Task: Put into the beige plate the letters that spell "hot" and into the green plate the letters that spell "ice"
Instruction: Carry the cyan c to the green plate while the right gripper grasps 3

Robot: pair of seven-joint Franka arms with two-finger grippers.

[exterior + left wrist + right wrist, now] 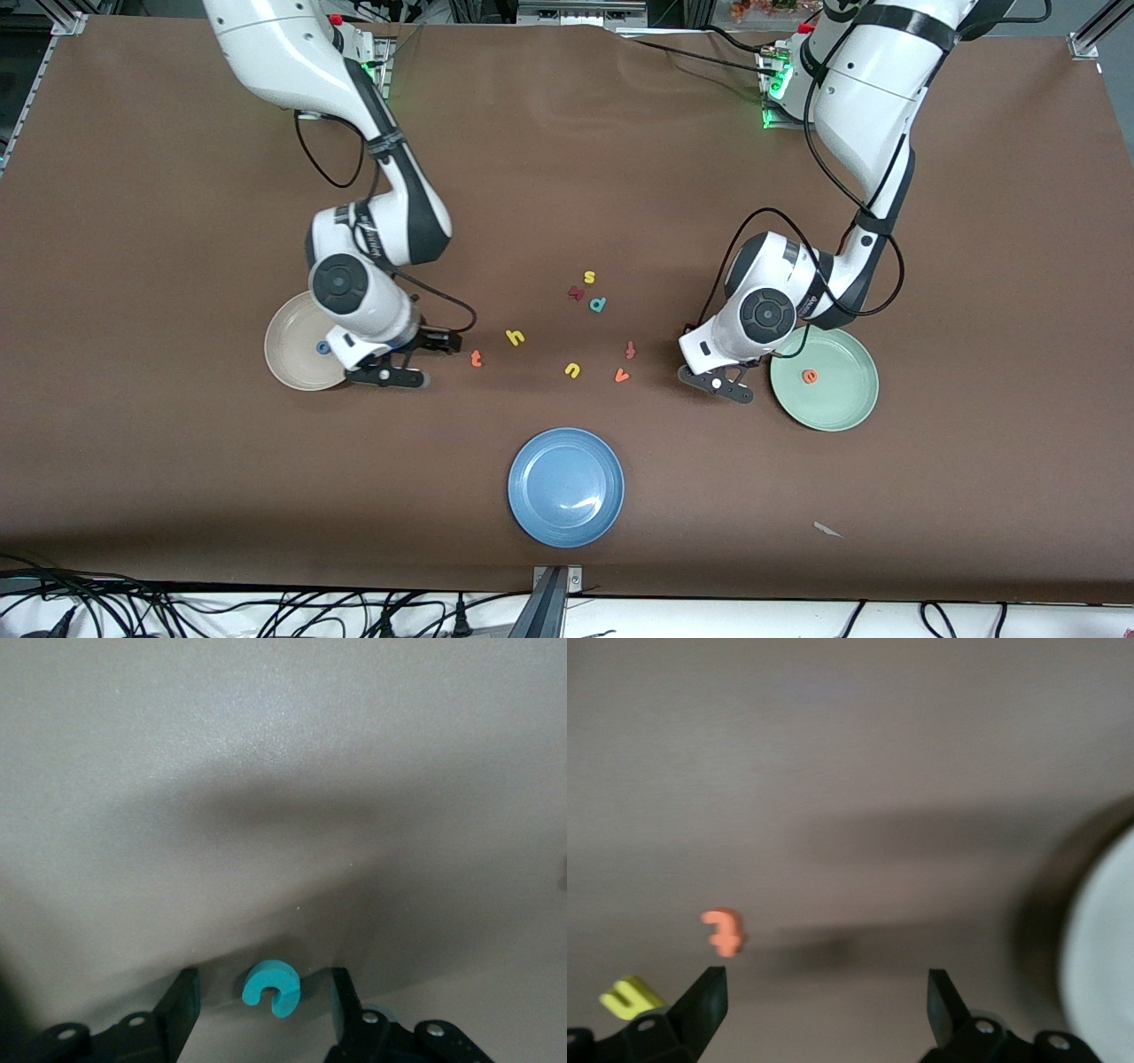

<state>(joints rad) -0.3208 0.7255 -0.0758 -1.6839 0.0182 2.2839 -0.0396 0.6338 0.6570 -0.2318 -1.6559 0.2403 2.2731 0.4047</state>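
The right gripper grabs the orange t by its stem at the crossbar (476,358) next, to add the t of "hot" to the beige plate (288,341).
A teal c (270,987) lies flat on the brown table between the fingers of my left gripper (266,1001), which is open with a gap on each side of the letter. That gripper (722,383) is low beside the green plate (846,408), which holds the orange e (809,376). My right gripper (412,359) is open and empty, low between the beige plate (288,341) and the orange t (476,358). The blue o (323,347) lies in the beige plate. The yellow h (515,337) lies just past the t (725,933).
A blue plate (565,486) sits nearest the front camera. Loose letters lie mid-table: yellow u (572,369), orange v (622,376), f (631,349), yellow s (589,277), a dark red letter (576,291) and a teal d (598,304).
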